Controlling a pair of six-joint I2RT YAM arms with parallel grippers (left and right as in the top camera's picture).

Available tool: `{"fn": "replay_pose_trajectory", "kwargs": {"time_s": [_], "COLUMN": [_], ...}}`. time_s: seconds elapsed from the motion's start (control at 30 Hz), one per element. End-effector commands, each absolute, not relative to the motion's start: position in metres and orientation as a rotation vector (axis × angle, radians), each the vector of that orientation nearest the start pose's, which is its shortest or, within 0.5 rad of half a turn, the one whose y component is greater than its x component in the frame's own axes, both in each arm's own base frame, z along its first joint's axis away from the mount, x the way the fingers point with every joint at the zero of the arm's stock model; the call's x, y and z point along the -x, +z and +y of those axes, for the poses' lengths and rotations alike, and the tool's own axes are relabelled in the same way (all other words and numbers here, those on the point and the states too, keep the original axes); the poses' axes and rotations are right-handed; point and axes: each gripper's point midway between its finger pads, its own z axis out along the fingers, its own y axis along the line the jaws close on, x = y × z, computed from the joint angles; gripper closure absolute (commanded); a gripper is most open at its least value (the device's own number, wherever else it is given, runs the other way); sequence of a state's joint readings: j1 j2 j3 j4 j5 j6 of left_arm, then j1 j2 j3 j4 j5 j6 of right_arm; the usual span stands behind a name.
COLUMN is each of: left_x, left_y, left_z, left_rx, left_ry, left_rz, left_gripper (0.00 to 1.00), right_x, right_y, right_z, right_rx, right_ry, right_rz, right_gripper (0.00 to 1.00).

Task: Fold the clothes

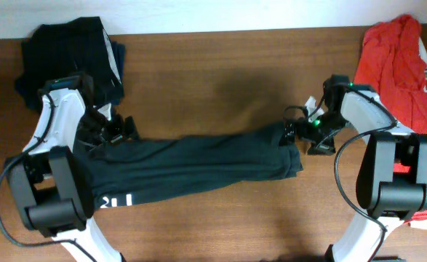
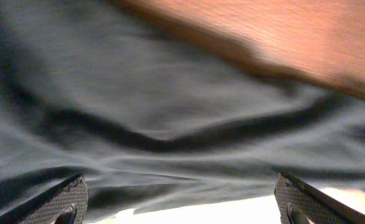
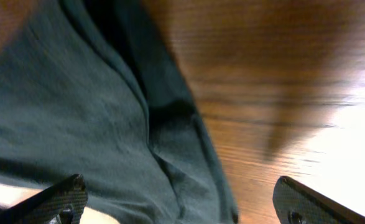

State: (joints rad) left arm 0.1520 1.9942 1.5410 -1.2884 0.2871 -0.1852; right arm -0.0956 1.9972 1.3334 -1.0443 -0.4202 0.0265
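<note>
My right gripper grabs the T-shirt (image 1: 198, 160) by its end edge next, away from the white lettering, to fold that end of the T-shirt inward.
A dark charcoal T-shirt (image 1: 198, 160) lies in a long, bunched band across the table, with white lettering (image 1: 118, 200) showing at its lower left. My left gripper (image 1: 120, 131) is at the shirt's left end. In the left wrist view it (image 2: 179, 186) stands open, fingers (image 2: 64, 200) wide apart over the rumpled cloth (image 2: 170, 106). My right gripper (image 1: 299, 137) is at the shirt's right end. In the right wrist view it (image 3: 179, 186) is open too, with the shirt's edge (image 3: 120, 124) under the left finger and bare wood under the right one.
A red shirt (image 1: 398, 65) lies at the table's right edge, partly under the right arm. Folded dark garments (image 1: 71, 51) sit at the back left, close behind the left arm. The wooden table (image 1: 220, 73) shows bare between them.
</note>
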Motion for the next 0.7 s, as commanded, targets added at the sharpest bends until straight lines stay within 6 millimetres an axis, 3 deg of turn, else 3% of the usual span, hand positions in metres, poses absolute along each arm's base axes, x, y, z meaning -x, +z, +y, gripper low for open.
{"fn": "replay_pose_trajectory", "kwargs": {"time_s": [0.0,0.13,0.17,0.2,0.3,0.37,0.47,0.53,0.6,0.67], "left_x": [-0.348,-0.346,-0.346,-0.347,-0.345,-0.344,-0.342,-0.341,-0.341,-0.343], "left_y": [0.104,0.104,0.104,0.104,0.104,0.104,0.104,0.104,0.104,0.103], "left_z": [-0.024,-0.028,-0.028,-0.028,-0.028,-0.029,-0.031,-0.038,-0.047,-0.058], "left_rx": [0.381,0.370,0.377,0.381,0.383,0.385,0.378,0.343,0.301,0.242], "left_ry": [-0.631,-0.632,-0.632,-0.632,-0.633,-0.634,-0.635,-0.634,-0.630,-0.624], "left_rz": [3.111,3.122,3.122,3.121,3.128,3.132,3.140,3.149,3.154,3.154], "left_gripper": [0.05,0.01,0.01,0.01,0.01,0.01,0.01,0.01,0.01,0.01], "right_x": [-0.318,-0.303,-0.301,-0.299,-0.303,-0.304,-0.303,-0.304,-0.311,-0.320], "right_y": [0.017,0.000,-0.004,-0.004,-0.006,-0.012,-0.005,0.014,0.049,0.081], "right_z": [0.056,0.070,0.077,0.081,0.087,0.071,0.018,-0.014,-0.041,-0.049], "right_rx": [-0.221,-0.218,-0.191,-0.165,-0.245,-0.310,-0.559,-0.704,-0.812,-0.806], "right_ry": [0.851,0.943,0.949,0.947,0.921,0.782,0.418,0.287,0.269,0.269], "right_rz": [3.166,3.153,3.153,3.157,3.164,3.199,3.278,3.285,3.251,3.190], "right_gripper": [0.01,0.02,0.22,0.32,0.96,0.96,0.96,0.96,0.96,0.96]}}
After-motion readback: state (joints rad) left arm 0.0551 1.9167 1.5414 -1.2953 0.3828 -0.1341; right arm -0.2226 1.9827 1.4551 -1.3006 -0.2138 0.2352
